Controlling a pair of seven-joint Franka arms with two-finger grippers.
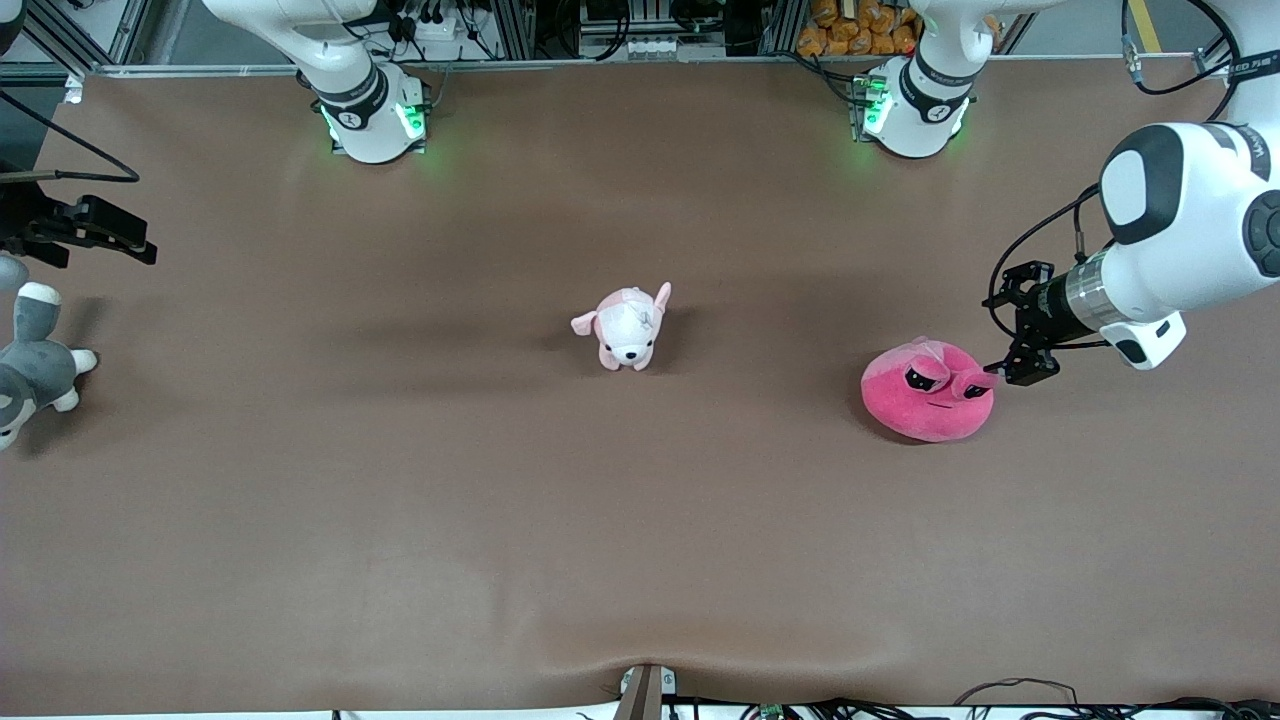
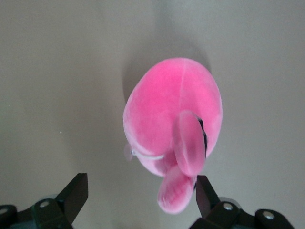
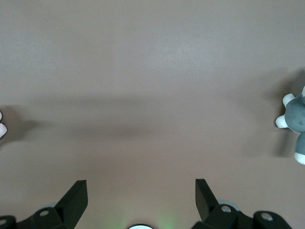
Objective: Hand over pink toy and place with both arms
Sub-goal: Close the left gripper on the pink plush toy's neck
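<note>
My left gripper is going to pick up the pink toy (image 1: 928, 392) next by its protruding ear-like lobe (image 1: 974, 379), to hand it over.
The pink toy (image 1: 928, 392), a hot-pink round plush with two bulging half-lidded eyes, lies on the brown table toward the left arm's end. My left gripper (image 1: 1008, 332) hangs low right beside it, open. In the left wrist view the pink toy (image 2: 171, 109) fills the middle. One bulging eye reaches in between the fingers (image 2: 204, 193), close to one of them, and my left gripper (image 2: 140, 193) is not closed on it. My right gripper (image 1: 120, 238) waits open over the right arm's end of the table. In its own view, my right gripper (image 3: 140, 191) has nothing between its fingers.
A pale pink-and-white puppy plush (image 1: 628, 325) stands in the middle of the table. A grey-and-white plush animal (image 1: 35, 365) lies at the right arm's end, seen as the grey plush (image 3: 295, 121) in the right wrist view. The brown table (image 1: 400, 520) is otherwise bare.
</note>
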